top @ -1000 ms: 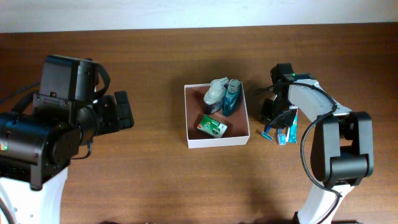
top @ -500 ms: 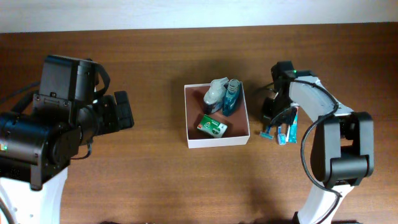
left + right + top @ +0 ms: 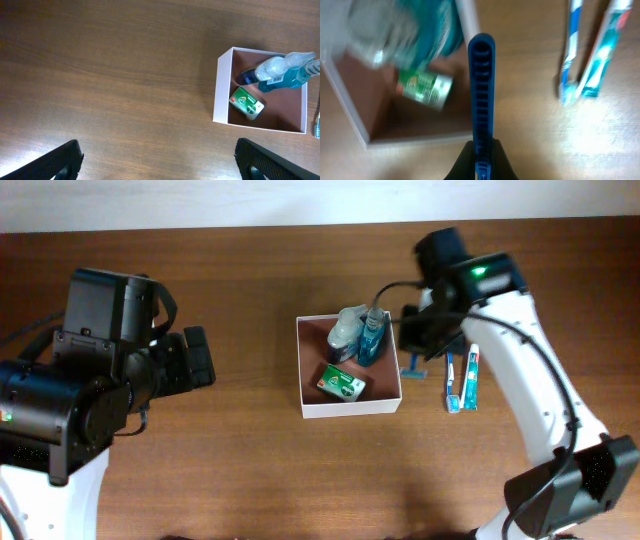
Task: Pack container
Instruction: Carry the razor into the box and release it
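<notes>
I still need to move the blue razor into the container with my right gripper before I open it. The razor is beside the container's side and would end on bare wood if I opened now.
The container is a square white box with a reddish-brown inside at the table's middle. It holds a clear spray bottle, a blue bottle and a green soap box. My right gripper is shut on a blue razor and holds it above the table just right of the container's right wall. In the right wrist view the razor stands up from my shut gripper, beside the container's wall. My left gripper is open and empty, far left of the container.
A toothbrush and a toothpaste tube lie side by side on the wood right of the container; both show in the right wrist view, toothbrush and tube. The left arm's bulk fills the table's left side.
My right gripper has risen from beside the toothbrush with the blue razor in it and moved left toward the container's right wall. The left arm has not moved.
</notes>
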